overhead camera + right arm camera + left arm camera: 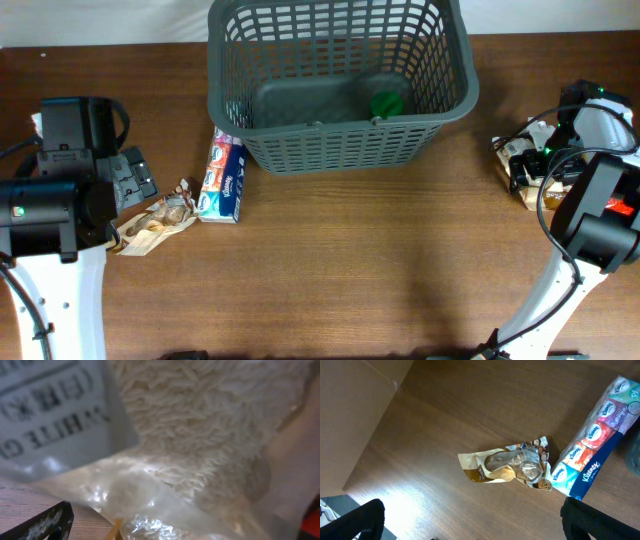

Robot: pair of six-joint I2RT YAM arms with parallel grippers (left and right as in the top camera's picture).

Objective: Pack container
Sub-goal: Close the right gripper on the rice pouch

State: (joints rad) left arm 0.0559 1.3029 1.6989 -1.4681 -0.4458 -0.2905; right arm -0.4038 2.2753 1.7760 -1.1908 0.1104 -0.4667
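Observation:
The clear rice bag's loose plastic lies between my right gripper's fingers, so it is time to close now. Closing now would catch the plastic.
The container (340, 150), a dark grey lattice basket, stands at the back middle of the table with a green item (387, 103) inside. My left gripper (135, 180) hovers open over the table's left side. In the left wrist view a crumpled brown snack packet (512, 466) and a Kleenex tissue pack (592, 455) lie ahead of its gripper (480, 530), nothing between the fingers (355, 520). My right gripper (520, 160) is at the far right. In its wrist view a clear bag of white rice (210, 425) fills the frame, close against the wide-open gripper (170, 532).
The tissue pack (222, 180) lies just left of the basket's front corner, the snack packet (155, 222) beside it. A small heap of packets (527, 188) sits under the right gripper near the table's right edge. The table's left edge (375, 435) shows in the left wrist view.

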